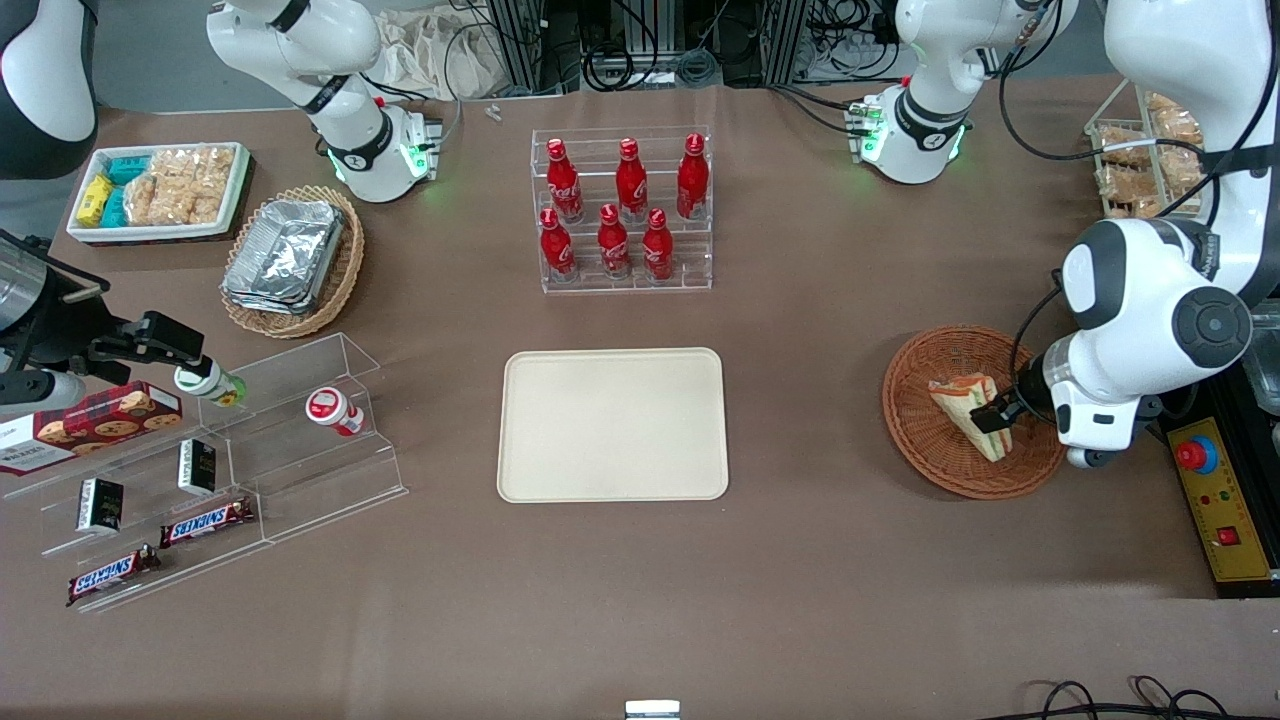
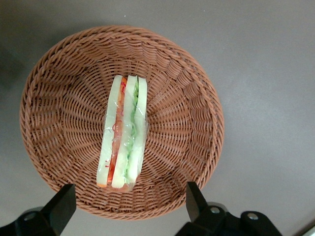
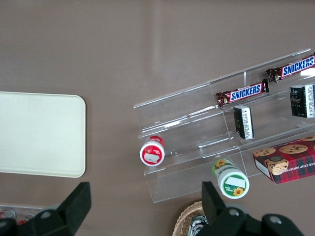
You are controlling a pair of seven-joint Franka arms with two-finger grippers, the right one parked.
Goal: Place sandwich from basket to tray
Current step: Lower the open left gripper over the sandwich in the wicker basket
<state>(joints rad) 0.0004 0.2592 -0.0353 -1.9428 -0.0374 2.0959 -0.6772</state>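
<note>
The sandwich should go on the cream-beige tray [image 1: 612, 424], so my left gripper should next grab the sandwich by its film-edged end [image 1: 994, 448].
The sandwich [image 1: 968, 412], a pale wedge with green and orange-red stripes, lies in the reddish-brown wicker basket [image 1: 915, 440] toward the working arm's end of the table. In the left wrist view the sandwich [image 2: 123, 132] lies near the basket's middle, and the basket [image 2: 192, 118] fills most of the view. My left gripper [image 2: 129, 201] hangs open above the basket, its fingers [image 2: 63, 202] wide apart and holding nothing; in the front view the gripper [image 1: 1000, 412] is over the sandwich's end. The cream-beige tray [image 1: 612, 424] lies at the table's middle.
A clear rack of red bottles [image 1: 622, 212] stands farther from the front camera than the tray. A tan basket with foil containers [image 1: 290, 258], a white snack bin [image 1: 160, 190] and a clear snack shelf [image 1: 210, 470] are toward the parked arm's end. A yellow button box [image 1: 1222, 510] lies beside the basket.
</note>
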